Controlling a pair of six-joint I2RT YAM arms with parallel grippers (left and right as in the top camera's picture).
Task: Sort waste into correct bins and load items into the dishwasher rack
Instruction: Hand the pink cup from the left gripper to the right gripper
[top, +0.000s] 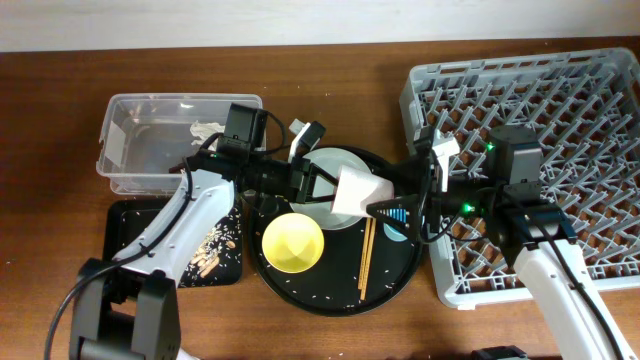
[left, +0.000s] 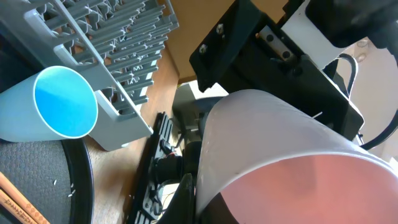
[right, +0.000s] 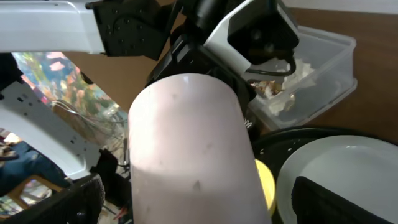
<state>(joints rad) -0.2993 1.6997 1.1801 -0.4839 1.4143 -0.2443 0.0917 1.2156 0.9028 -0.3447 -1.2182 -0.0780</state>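
The pink cup's base reaches into the gap of my open fingers, which are beside the base's sides. My right gripper should close on the base now.
The pink cup hangs on its side above the pale plate, between both grippers. My left gripper is shut on its rim, one finger inside and one outside. My right gripper is open, its fingers either side of the cup's base without touching. The light blue cup stands upright by the dishwasher rack. The yellow bowl and chopsticks lie on the round tray. The clear tub holds white tissue. The shallow black tray holds rice scraps.
The large round black tray sits between the bins and the rack, with stray rice grains on it. The rack's corner stands close to the blue cup. The brown-and-gold wrapper is in the clear tub.
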